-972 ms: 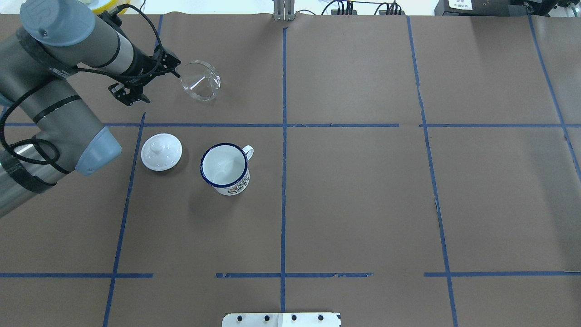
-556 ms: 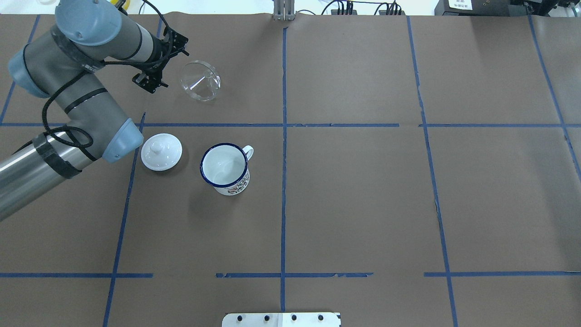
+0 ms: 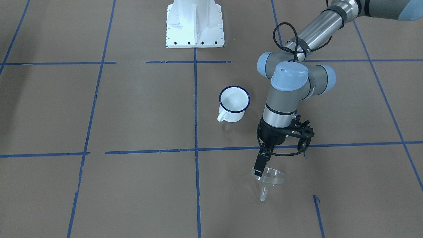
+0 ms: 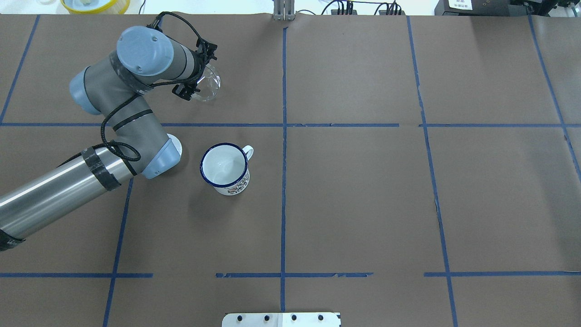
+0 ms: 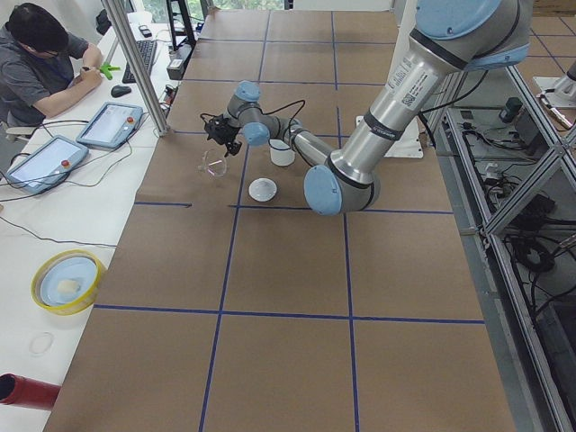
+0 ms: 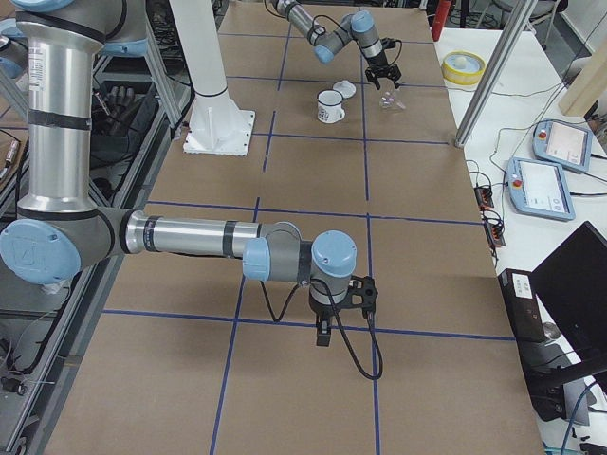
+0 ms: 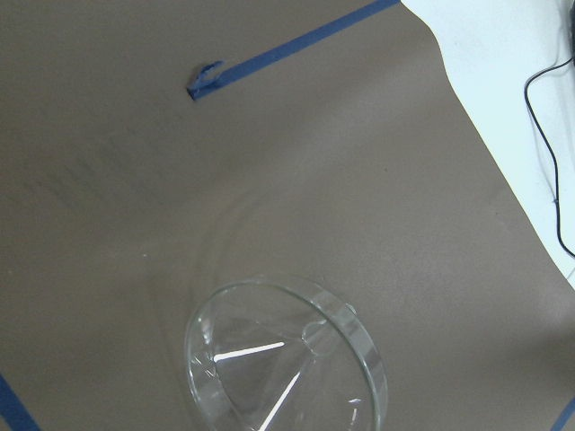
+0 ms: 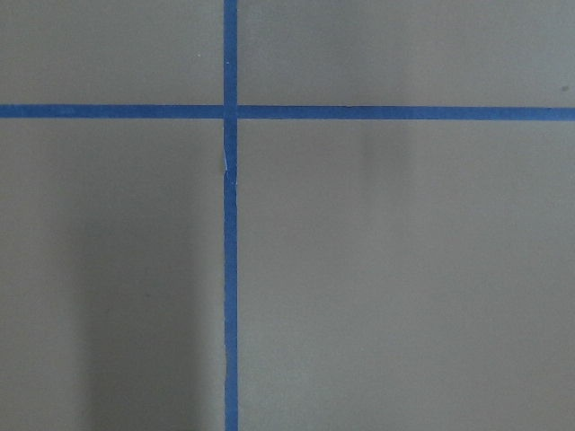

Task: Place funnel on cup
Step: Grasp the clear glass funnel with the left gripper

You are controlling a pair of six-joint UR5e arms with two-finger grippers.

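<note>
The funnel's cone (image 3: 265,185) slopes down to its spout. My left gripper will next grab the funnel by the thin upright side of its rim (image 3: 273,180).
The clear funnel (image 4: 209,85) lies tilted on the brown paper at the far left, spout pointing away from the robot (image 3: 268,181). It fills the bottom of the left wrist view (image 7: 287,359). My left gripper (image 4: 188,91) hangs just over the funnel's near rim (image 3: 260,167), open and holding nothing. The white cup (image 4: 224,166) with the dark blue rim stands upright and empty, nearer the robot (image 3: 234,103). My right gripper (image 6: 322,332) shows only in the exterior right view, low over bare paper far from both; it is open.
A white lid with a knob (image 5: 263,189) lies left of the cup, mostly hidden under my left elbow in the overhead view. A yellow bowl (image 4: 95,4) sits beyond the table's far left edge. Blue tape lines cross the paper (image 8: 230,269).
My left arm has swung right and forward, bringing the gripper from left of the funnel to over its rim. The elbow now covers the lid. Funnel and cup have not moved.
</note>
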